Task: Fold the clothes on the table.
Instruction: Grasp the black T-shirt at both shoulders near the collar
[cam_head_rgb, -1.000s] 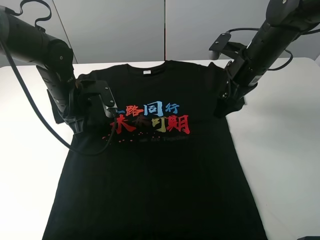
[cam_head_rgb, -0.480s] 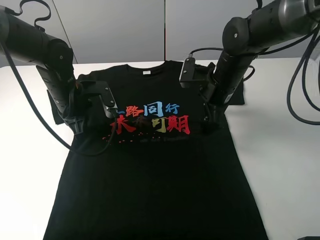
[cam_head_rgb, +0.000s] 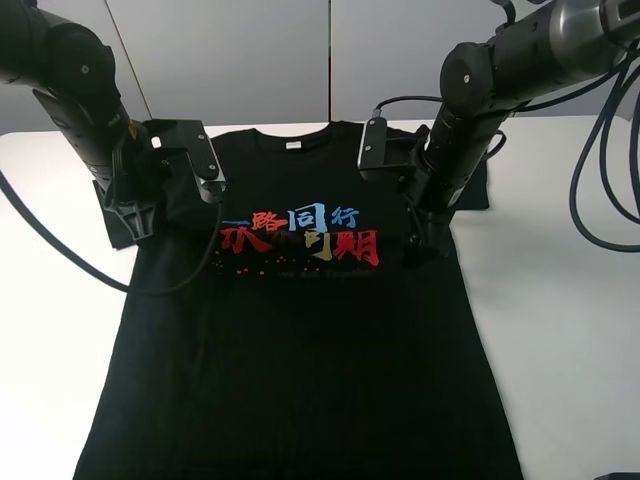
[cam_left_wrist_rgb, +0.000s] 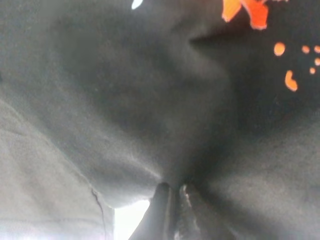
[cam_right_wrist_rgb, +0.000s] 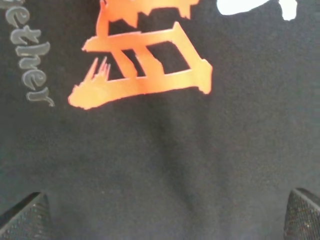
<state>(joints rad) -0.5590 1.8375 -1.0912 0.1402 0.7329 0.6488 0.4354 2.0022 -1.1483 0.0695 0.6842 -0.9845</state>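
Next, my right gripper grabs the black T-shirt by its chest cloth (cam_head_rgb: 418, 274) beside the red print (cam_head_rgb: 357, 248) to fold it.
The clothes (cam_head_rgb: 300, 350), a black T-shirt with a red, blue and yellow print (cam_head_rgb: 300, 235), lie chest-up on the white table (cam_head_rgb: 560, 330). My left gripper (cam_head_rgb: 133, 215) is at the shirt's left shoulder, beside the sleeve. In the left wrist view this gripper (cam_left_wrist_rgb: 172, 205) is shut on a pinch of the black cloth (cam_left_wrist_rgb: 150, 100), which tents up toward it. My right gripper (cam_head_rgb: 420, 250) hangs open just above the chest, right of the print. In its wrist view the gripper (cam_right_wrist_rgb: 162, 217) has black fingertips (cam_right_wrist_rgb: 25, 217) spread wide over plain black cloth (cam_right_wrist_rgb: 145, 75).
The right sleeve (cam_head_rgb: 480, 185) lies flat behind the right arm. Bare white tabletop (cam_head_rgb: 50, 350) shows on both sides of the shirt. Black cables (cam_head_rgb: 600, 190) loop down at the far right, and grey wall panels (cam_head_rgb: 330, 60) stand behind the table.
My right arm swung in from the right sleeve to the chest beside the print. My left arm rose and drew back left with the cloth, wrinkling the print's left end.
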